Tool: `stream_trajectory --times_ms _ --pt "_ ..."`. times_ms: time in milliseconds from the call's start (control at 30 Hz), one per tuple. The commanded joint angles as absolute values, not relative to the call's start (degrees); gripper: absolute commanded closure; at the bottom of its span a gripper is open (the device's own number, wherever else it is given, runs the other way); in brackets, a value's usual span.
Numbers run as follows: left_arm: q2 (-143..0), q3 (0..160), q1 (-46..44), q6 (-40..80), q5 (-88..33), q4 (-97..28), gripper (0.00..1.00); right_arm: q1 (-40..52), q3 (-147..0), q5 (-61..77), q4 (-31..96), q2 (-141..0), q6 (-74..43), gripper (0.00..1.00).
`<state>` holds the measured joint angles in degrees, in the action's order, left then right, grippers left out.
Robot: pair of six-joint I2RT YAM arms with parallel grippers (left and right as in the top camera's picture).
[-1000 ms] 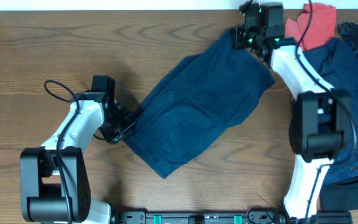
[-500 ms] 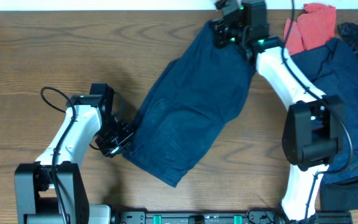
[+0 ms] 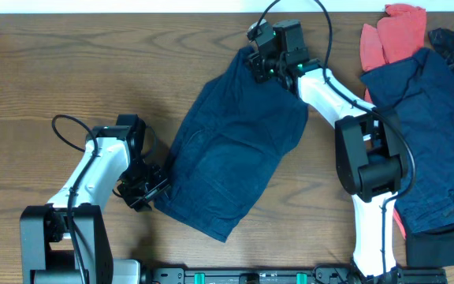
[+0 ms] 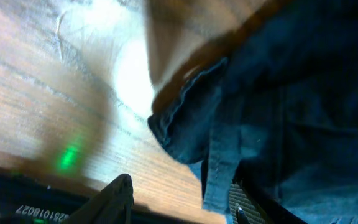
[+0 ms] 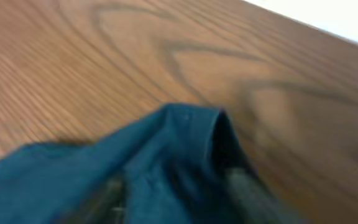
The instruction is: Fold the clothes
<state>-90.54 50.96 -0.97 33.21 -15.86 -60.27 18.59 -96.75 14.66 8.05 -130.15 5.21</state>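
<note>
My right gripper needs to draw that end of the shorts out and spread them for folding, so it should next leave the far corner [image 3: 245,57] and grab the dark navy shorts [image 3: 239,150] by the right-hand corner of that end.
The dark navy shorts [image 3: 239,150] lie spread slantwise on the wooden table [image 3: 53,63], running from the far centre to the near middle. My left gripper [image 3: 150,193] is at their near-left corner. In the left wrist view its jaws [image 4: 179,205] stand apart over bare wood, and the shorts' hem [image 4: 219,168] rests against the right pad [image 4: 244,205]. My right gripper [image 3: 257,61] is at the shorts' far corner. In the blurred right wrist view its fingers [image 5: 247,186] stand apart with a raised fold of the cloth [image 5: 191,143] between them.
More clothes are piled at the right side: a coral-red garment [image 3: 388,39] at the far right and dark navy garments [image 3: 440,134] along the right edge. A black cable [image 3: 69,130] loops beside the left arm.
The right gripper carried the shorts' far corner leftward along the far edge, and the left gripper drew the near corner toward me. Both grippers, shut on the cloth before, now have their jaws apart.
</note>
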Motion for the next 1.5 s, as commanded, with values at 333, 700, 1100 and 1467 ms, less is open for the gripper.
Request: stream_trajectory --times_ms 333,700,1100,1467 --pt "-81.3 56.0 0.3 36.6 -13.9 -61.0 0.34 6.5 -97.2 8.0 30.5 -119.1 3.5 0.41" --pt "-81.3 54.6 -5.4 36.5 -20.4 -56.0 0.48 6.9 -97.0 9.8 36.9 -125.8 8.0 0.38" --pt "-86.4 52.7 -13.7 36.6 -19.4 -52.9 0.47 8.8 -97.0 12.5 34.9 -131.7 8.0 0.3" --pt "-92.6 51.9 -13.7 36.5 -11.5 -52.2 0.32 8.4 -96.9 11.9 38.7 -133.0 8.0 0.99"
